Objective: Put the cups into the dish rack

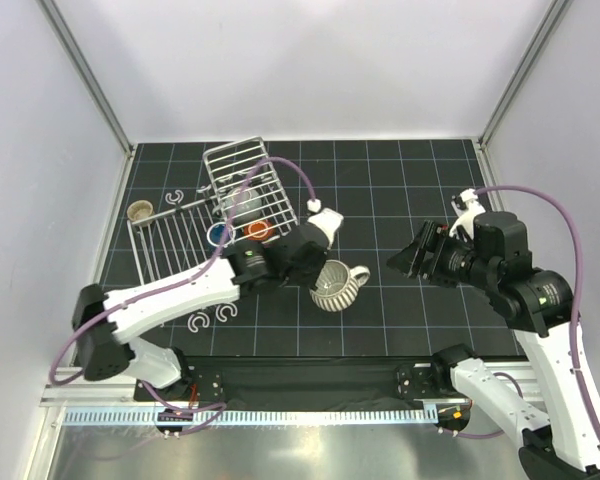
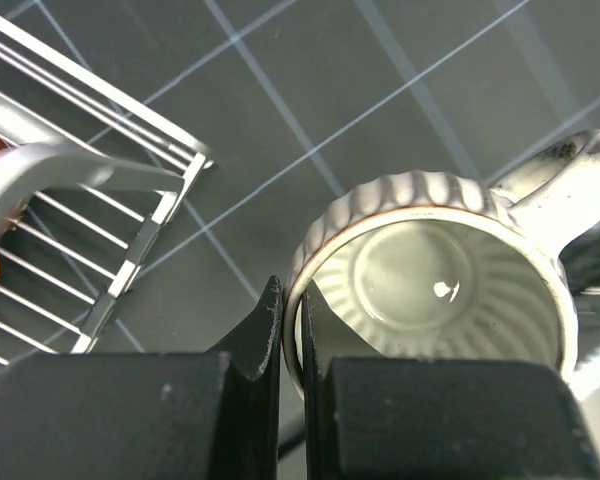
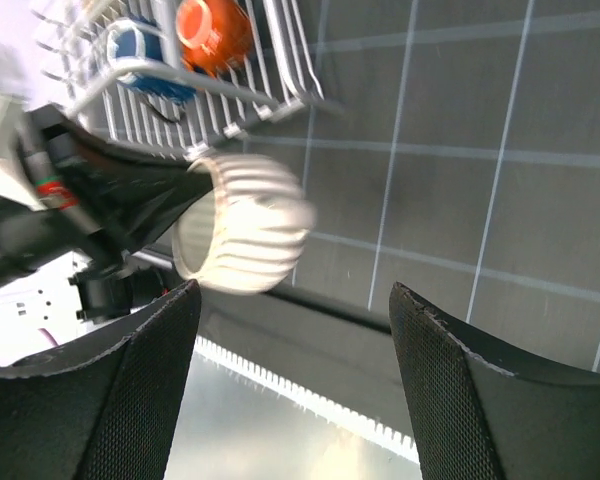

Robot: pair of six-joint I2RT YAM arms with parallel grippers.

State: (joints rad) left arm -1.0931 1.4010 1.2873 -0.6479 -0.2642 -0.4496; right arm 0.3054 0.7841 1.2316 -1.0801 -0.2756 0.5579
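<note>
The cream cup would fall onto the gridded mat below if my left gripper opened now, so I should first lower the cup about 13 cm and move it about 2 cm back toward my base, to set it down on the mat.
My left gripper [image 1: 318, 277] is shut on the rim of the cream cup with dark stripes [image 1: 338, 285], one finger inside and one outside; in the left wrist view the gripper [image 2: 290, 312] pinches the cup [image 2: 430, 280] at its left rim. The cup is tilted, handle to the right, just right of the dish rack [image 1: 170, 245]. A dark blue cup [image 1: 218, 234] and an orange-red cup [image 1: 258, 230] sit in the rack, and a light grey cup [image 1: 242, 197] in its raised basket. A tan-brown cup [image 1: 140, 211] stands left of the rack. My right gripper [image 1: 405, 262] is open and empty, right of the striped cup [image 3: 245, 225].
Small white C-shaped hooks [image 1: 226, 313] lie on the dark gridded mat in front of the rack, and others [image 1: 175, 197] behind it. The rack's corner [image 2: 170, 165] is close to the left of the held cup. The mat's front edge [image 3: 310, 310] runs in front of the right gripper.
</note>
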